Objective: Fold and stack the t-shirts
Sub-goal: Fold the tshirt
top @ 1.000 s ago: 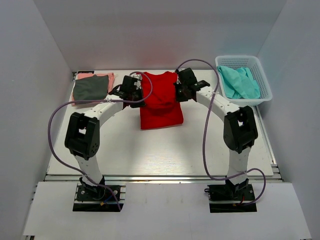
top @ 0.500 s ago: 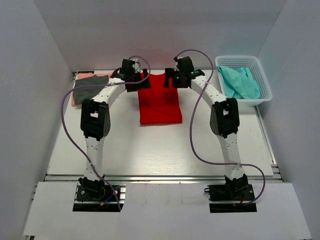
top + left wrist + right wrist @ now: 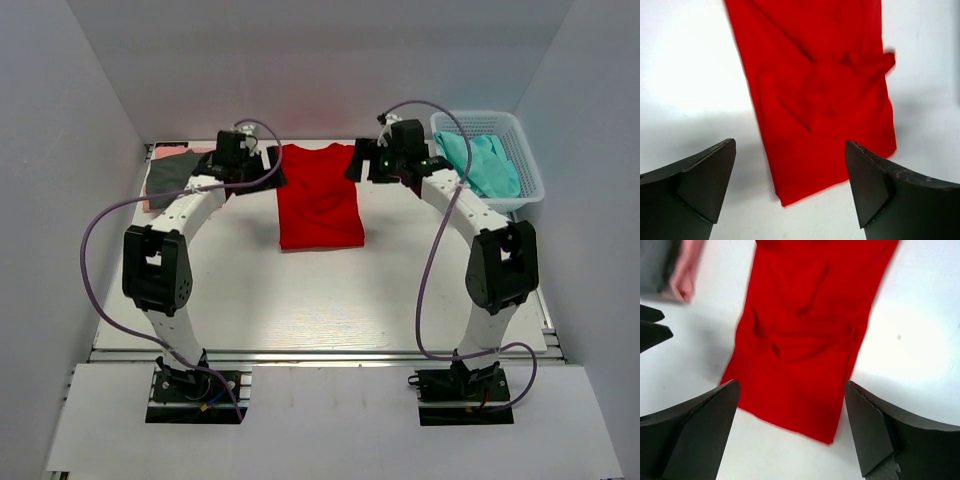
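Observation:
I need to fold the red t-shirt next, so my left gripper should grab it by the red t-shirt's near end corner (image 3: pixel 285 246) (image 3: pixel 784 198) and leave its other corner for my right gripper.
A bright red t-shirt (image 3: pixel 318 205) lies folded into a narrow panel at the back middle of the white table, sleeves tucked in. My left gripper (image 3: pixel 268 166) hovers at its upper left corner and my right gripper (image 3: pixel 356 164) at its upper right corner. Both are open and hold nothing. The left wrist view has the red shirt (image 3: pixel 825 100) beyond the open left gripper (image 3: pixel 790 190). In the right wrist view the shirt's (image 3: pixel 805 350) end lies between the wide fingers of the right gripper (image 3: pixel 792 432). A dark grey t-shirt (image 3: pixel 172 172) rests folded on a salmon pink one (image 3: pixel 152 205) at the back left.
A white lattice basket (image 3: pixel 500 124) holding teal cloth (image 3: pixel 482 168) stands at the back right corner. White walls enclose the table on three sides. The grey and pink stack (image 3: pixel 660 265) shows at the upper left of the right wrist view.
Both grippers went from shut to open and let go of the red shirt. They carried its top edge toward the back, then drew apart to its outer corners.

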